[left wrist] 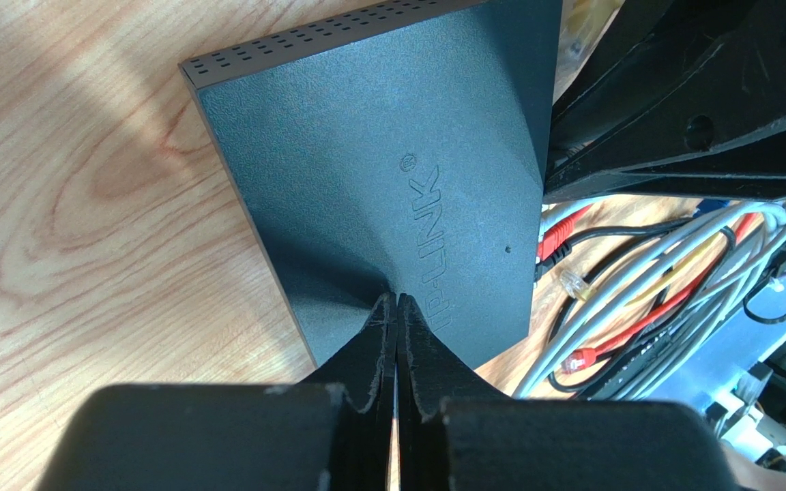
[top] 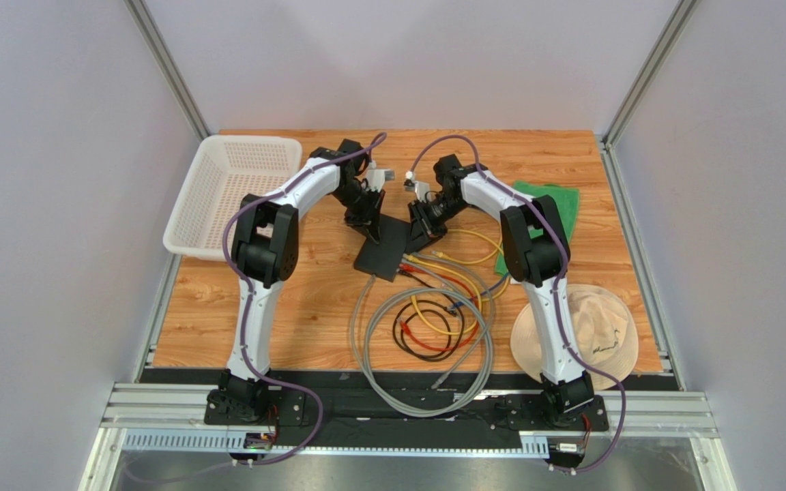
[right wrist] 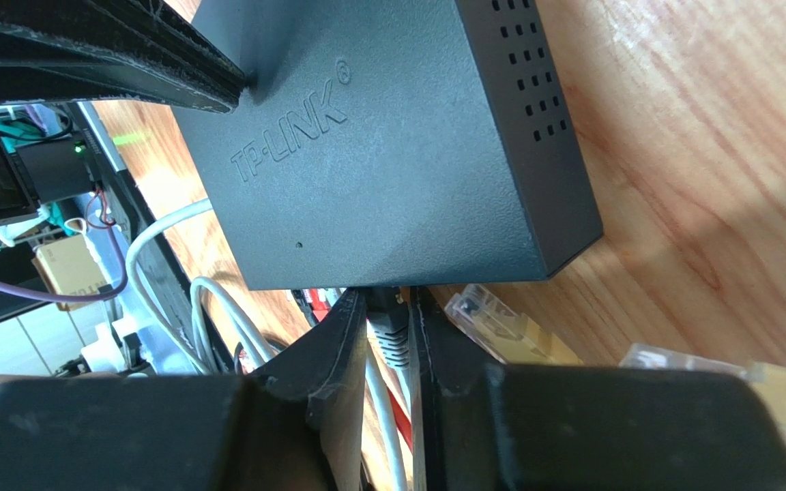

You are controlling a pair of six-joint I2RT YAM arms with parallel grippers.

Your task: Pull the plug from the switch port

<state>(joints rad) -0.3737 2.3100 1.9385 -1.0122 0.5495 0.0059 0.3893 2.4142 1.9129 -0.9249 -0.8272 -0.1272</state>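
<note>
My left gripper's shut fingers only press on the switch (top: 385, 251), so lifting it now would leave the switch unbraced for the pull.
The switch (top: 385, 251) is a flat matte-black box lying mid-table, seen close in both wrist views (left wrist: 387, 174) (right wrist: 387, 153). My left gripper (left wrist: 397, 299) is shut with nothing between its fingers, and its tips press down on the switch's top face. A grey plug (right wrist: 389, 332) with a ribbed boot sits in a port on the switch's right edge. My right gripper (right wrist: 392, 302) has closed around this plug, one finger against each side, right at the port. In the top view both grippers (top: 366, 220) (top: 423, 230) meet over the switch, and the plug is hidden there.
Loops of grey, yellow, red and black cables (top: 438, 327) spread from the switch toward the near edge. Loose clear plugs (right wrist: 494, 322) lie beside the right fingers. A white basket (top: 231, 189) sits back left, a green cloth (top: 556, 205) back right, a beige hat (top: 582, 332) front right.
</note>
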